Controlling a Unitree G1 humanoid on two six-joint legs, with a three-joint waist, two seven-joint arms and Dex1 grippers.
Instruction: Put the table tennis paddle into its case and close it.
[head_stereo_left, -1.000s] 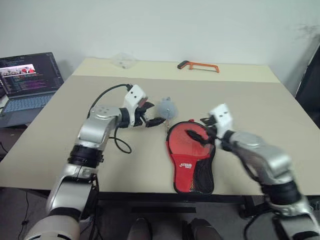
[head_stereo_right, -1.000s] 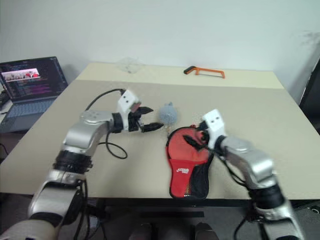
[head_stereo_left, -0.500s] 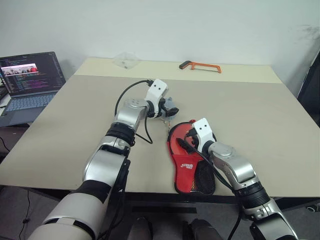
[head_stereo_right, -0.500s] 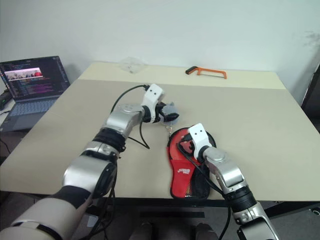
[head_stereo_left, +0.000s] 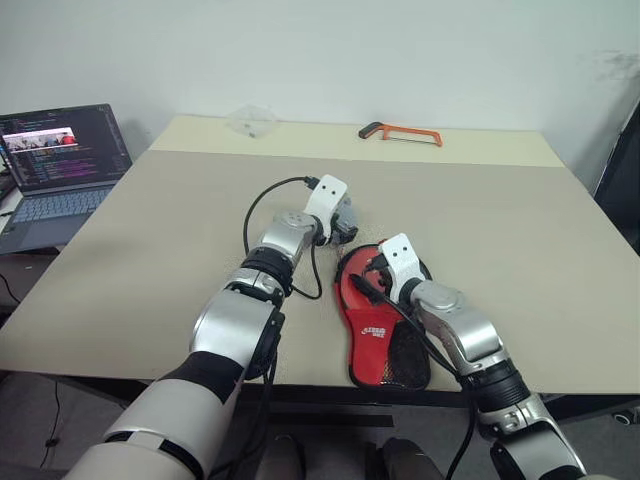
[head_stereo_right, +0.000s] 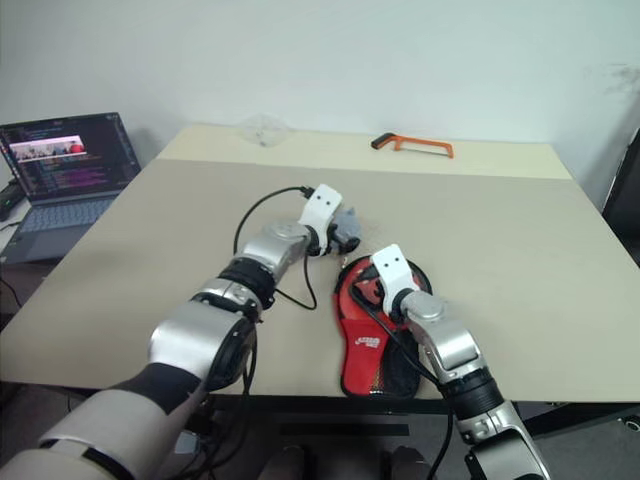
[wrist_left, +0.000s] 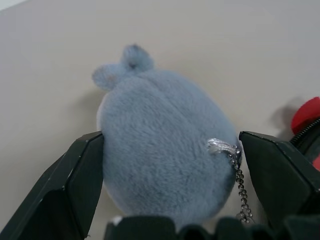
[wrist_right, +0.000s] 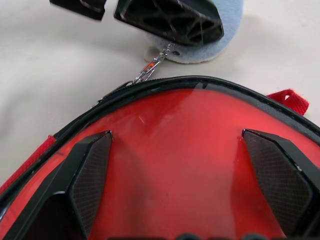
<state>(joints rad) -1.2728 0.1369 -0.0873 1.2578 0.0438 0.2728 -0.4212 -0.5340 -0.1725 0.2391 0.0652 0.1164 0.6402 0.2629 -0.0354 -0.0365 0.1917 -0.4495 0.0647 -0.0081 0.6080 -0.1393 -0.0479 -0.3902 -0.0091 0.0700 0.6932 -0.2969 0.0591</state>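
My fingers stand on either side of the grey plush toy (head_stereo_left: 345, 222) (wrist_left: 165, 150), so it is now time for my left gripper to close. Closing now would catch it.
The case (head_stereo_left: 372, 322) lies flat near the table's front edge, red face with a white logo up, black edging and a black mesh pocket at its near end. The paddle is hidden; I cannot tell it apart from the case's red face (wrist_right: 185, 125). My right gripper (wrist_right: 185, 175) is open just above the round head of the case. A thin chain (wrist_right: 152, 65) links the case's zip to a grey plush toy (wrist_left: 165, 150). My left gripper (wrist_left: 170, 190) is open with the toy between its fingers (wrist_left: 75, 190).
An open laptop (head_stereo_left: 60, 160) stands off the table's left side. An orange hacksaw (head_stereo_left: 400, 131) and a clear plastic piece (head_stereo_left: 250, 120) lie along the far edge. The table (head_stereo_left: 520, 250) stretches bare to the right.
My left arm has swung right and forward, bringing its open gripper around the plush toy. My right gripper has sunk slightly toward the case's head.
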